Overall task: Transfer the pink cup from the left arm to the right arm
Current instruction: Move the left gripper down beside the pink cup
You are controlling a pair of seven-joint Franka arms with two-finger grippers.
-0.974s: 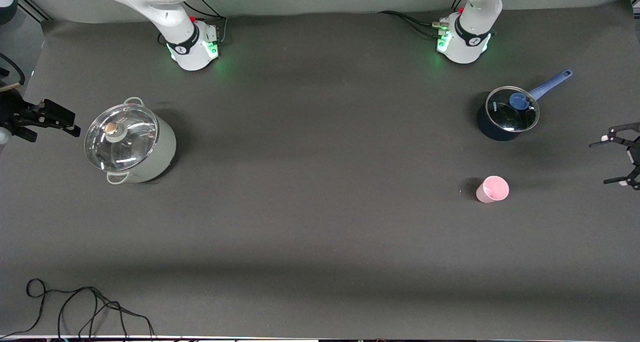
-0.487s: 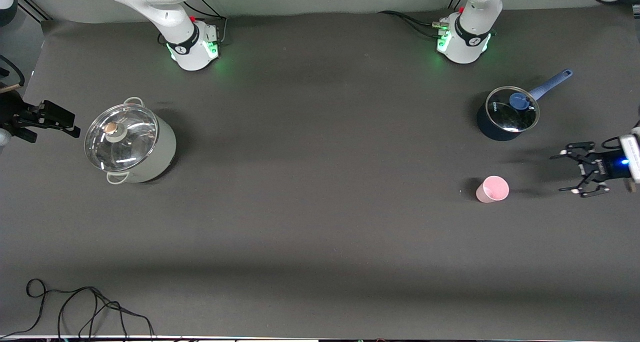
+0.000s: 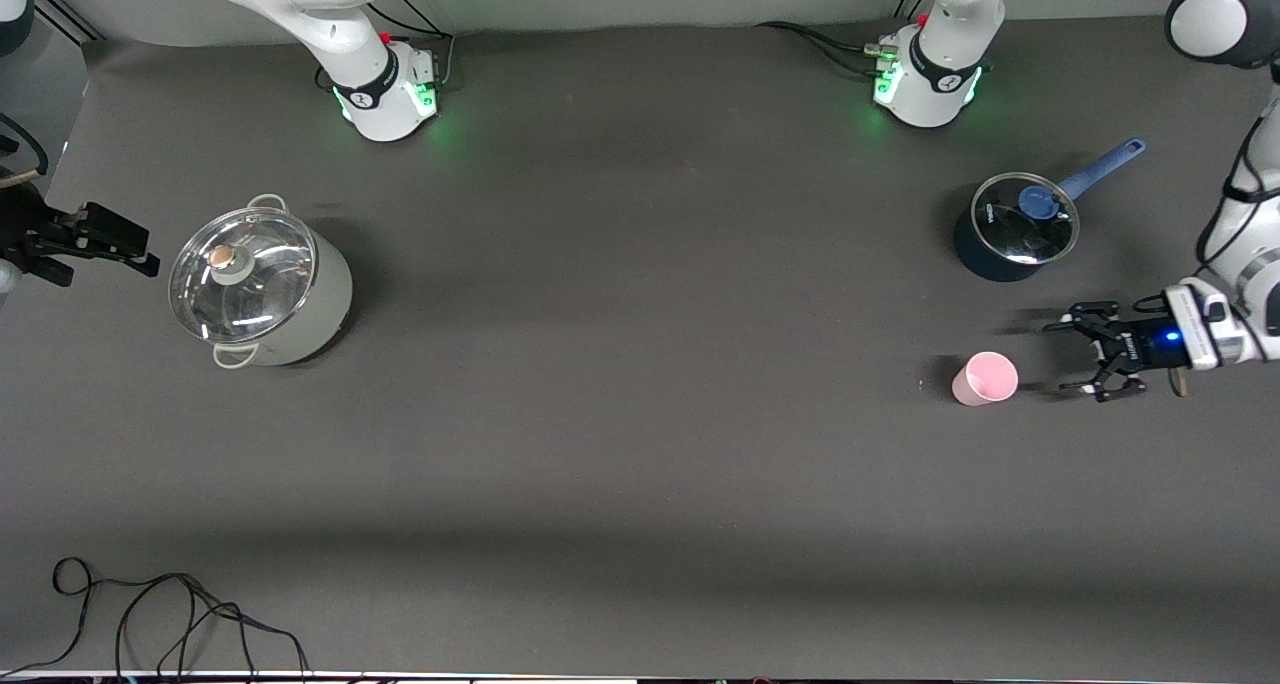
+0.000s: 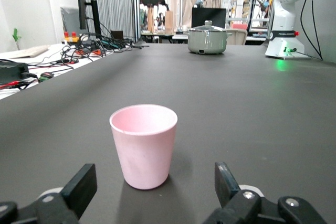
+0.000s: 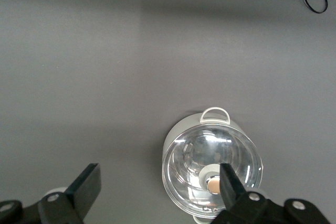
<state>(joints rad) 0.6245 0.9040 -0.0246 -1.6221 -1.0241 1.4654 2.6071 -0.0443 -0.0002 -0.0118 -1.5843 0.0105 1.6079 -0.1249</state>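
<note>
My left gripper will hold the pink cup by its lower side (image 4: 146, 166) next, leaving the cup's rim free for my right gripper.
The pink cup (image 3: 985, 378) stands upright on the dark table toward the left arm's end. My left gripper (image 3: 1068, 357) is low over the table beside the cup, on the side of the table's end, and points at it. It is open and empty. In the left wrist view the cup (image 4: 143, 145) stands just ahead of the left gripper (image 4: 155, 193), between the lines of the two fingers and not touched. My right gripper (image 3: 148, 246) waits high over the right arm's end of the table, open and empty; the right wrist view shows it (image 5: 157, 187) too.
A grey lidded pot (image 3: 260, 284) stands toward the right arm's end, also in the right wrist view (image 5: 212, 169). A dark saucepan with blue handle (image 3: 1015, 226) stands farther from the front camera than the cup. A black cable (image 3: 170, 614) lies at the near edge.
My left gripper has come in from the table's end toward the pink cup and dropped low beside it. The cup and the right arm have not moved.
</note>
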